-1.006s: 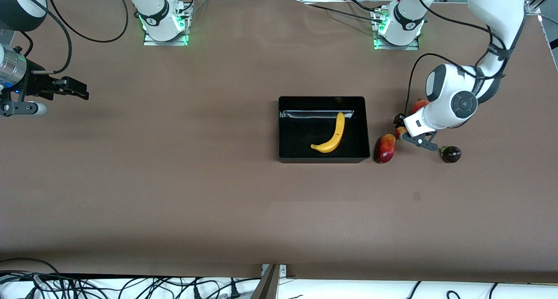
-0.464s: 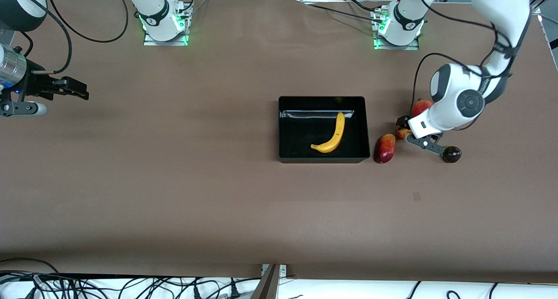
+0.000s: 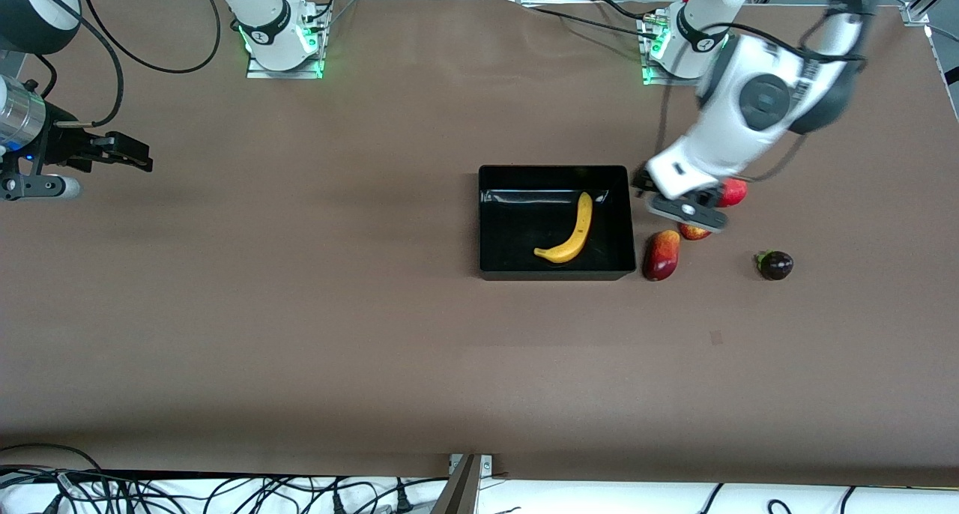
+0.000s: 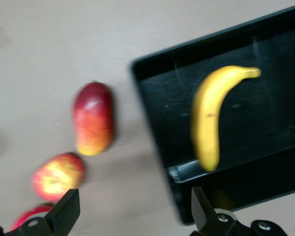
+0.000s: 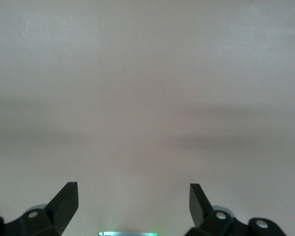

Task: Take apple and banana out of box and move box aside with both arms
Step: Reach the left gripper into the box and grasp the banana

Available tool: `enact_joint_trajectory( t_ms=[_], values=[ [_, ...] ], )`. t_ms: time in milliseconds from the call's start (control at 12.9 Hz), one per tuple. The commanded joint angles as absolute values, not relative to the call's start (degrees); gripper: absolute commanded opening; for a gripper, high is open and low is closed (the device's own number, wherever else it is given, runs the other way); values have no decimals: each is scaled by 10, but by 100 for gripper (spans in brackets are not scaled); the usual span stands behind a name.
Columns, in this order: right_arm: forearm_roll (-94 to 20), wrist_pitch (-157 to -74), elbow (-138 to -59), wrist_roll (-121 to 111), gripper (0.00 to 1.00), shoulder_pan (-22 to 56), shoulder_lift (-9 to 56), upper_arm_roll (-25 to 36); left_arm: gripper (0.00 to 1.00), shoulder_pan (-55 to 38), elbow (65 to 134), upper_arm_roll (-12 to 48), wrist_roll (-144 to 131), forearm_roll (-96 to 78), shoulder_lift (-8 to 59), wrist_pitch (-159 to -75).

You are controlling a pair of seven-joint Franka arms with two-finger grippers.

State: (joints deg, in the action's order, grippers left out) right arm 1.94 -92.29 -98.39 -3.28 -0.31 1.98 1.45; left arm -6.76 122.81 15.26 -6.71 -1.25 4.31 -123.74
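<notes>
My left gripper is going to take the banana out of the black box next, so it needs to grab the banana by its curved middle (image 3: 580, 234) (image 4: 207, 117).
The black box (image 3: 554, 171) sits mid-table with the yellow banana (image 3: 573, 233) lying in it. The small red-and-yellow apple (image 3: 695, 231) lies on the table beside the box, toward the left arm's end. My left gripper (image 3: 669, 199) hangs open and empty above the table between the box's wall and the apple. In the left wrist view the gripper (image 4: 132, 216) is open, with the banana (image 4: 211, 115), the box wall (image 4: 152, 123) and the apple (image 4: 56, 176) below. My right gripper (image 3: 131, 154) waits open and empty at the right arm's end; its wrist view (image 5: 132, 201) shows only bare table.
A larger oval red-and-yellow fruit (image 3: 661, 255) lies against the box's outer wall, nearer the camera than the apple. A red fruit (image 3: 734, 192) peeks from under the left hand. A dark purple fruit (image 3: 775, 264) lies farther toward the left arm's end.
My left arm has risen and swung from beside the apple toward the box and the bases. The apple stays on the table. The right arm has not moved.
</notes>
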Motion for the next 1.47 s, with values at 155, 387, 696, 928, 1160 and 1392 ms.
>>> enact_joint_trajectory(
  t_ms=[155, 387, 696, 928, 1160, 1392],
  values=[
    [9, -919, -979, -39, 100, -4, 22, 18, 100, -126, 1218, 164, -164, -13, 143, -1350],
    [9, -920, -979, -39, 100, -4, 22, 18, 100, -147, 1218, 163, -167, -11, 196, -1396],
    [9, -918, -978, -38, 100, -4, 22, 17, 100, -162, 1218, 158, -156, 54, 236, -1440],
    [9, -918, -979, -39, 100, -4, 22, 17, 100, -163, 1219, 156, -120, 87, 253, -1464],
    [9, -916, -979, -39, 100, -4, 22, 17, 100, -169, 1220, 149, -120, 87, 286, -1496],
    [9, -916, -979, -39, 100, -3, 22, 17, 93, -170, 1218, 146, -120, 84, 299, -1498]
  ],
)
